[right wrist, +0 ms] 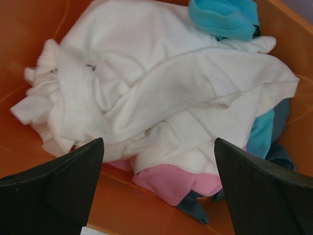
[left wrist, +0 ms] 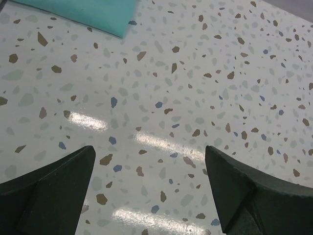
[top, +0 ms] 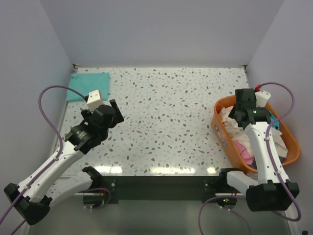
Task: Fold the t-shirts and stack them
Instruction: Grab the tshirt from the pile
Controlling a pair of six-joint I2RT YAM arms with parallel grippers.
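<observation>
The cream t-shirt needs to be spread flat by both grippers for folding, so the right gripper will next grab it by its topmost sleeve, near the t-shirt's shoulder [right wrist: 155, 96].
A folded teal t-shirt [top: 88, 85] lies flat at the table's far left corner; its edge [left wrist: 83, 12] shows at the top of the left wrist view. My left gripper [top: 111, 111] hovers open over bare table just right of it, nothing between its fingers [left wrist: 54, 191]. The orange basket [top: 288, 132] at the right holds a crumpled cream t-shirt [right wrist: 161, 83] on top of a pink one [right wrist: 176, 183] and blue ones [right wrist: 225, 17]. My right gripper [top: 243, 110] hangs open above this pile, fingers [right wrist: 259, 191] wide apart and empty.
White walls close in the table at the left, back and right. The speckled tabletop [top: 166, 122] stretches between the two arms. The basket rim [right wrist: 29, 29] surrounds the clothes on all sides.
</observation>
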